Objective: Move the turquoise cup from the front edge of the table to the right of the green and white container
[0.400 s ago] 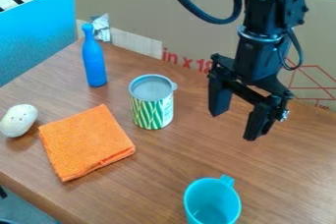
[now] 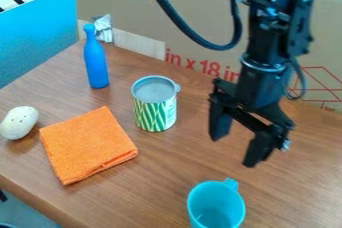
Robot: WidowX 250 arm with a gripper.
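Observation:
The turquoise cup [image 2: 215, 206] has to move to another spot on the tabletop, so the gripper should grab it by its side next.
The black gripper [image 2: 231, 152] hangs over the right half of the wooden table, open, with nothing between its fingers. Below it, near the front edge of the view, stands a turquoise cup [image 2: 215, 206] with its handle toward the back. To the gripper's left is a green-and-white patterned can [image 2: 155, 112] with a grey top. An orange folded cloth [image 2: 88, 144] lies flat at the left, and a whitish oval object with small dark spots [image 2: 19, 123] rests to the left of it. A blue bottle [image 2: 96, 62] stands upright at the back left.
A cardboard wall [image 2: 200, 27] with red print closes off the back of the table [image 2: 160, 172]. A blue panel [image 2: 37, 32] borders the table at the far left. The table's front-left edge runs down past the cloth.
The arm and gripper have moved down and slightly left in the view, closer to the cup. The gripper remains open, and the objects on the table have not moved.

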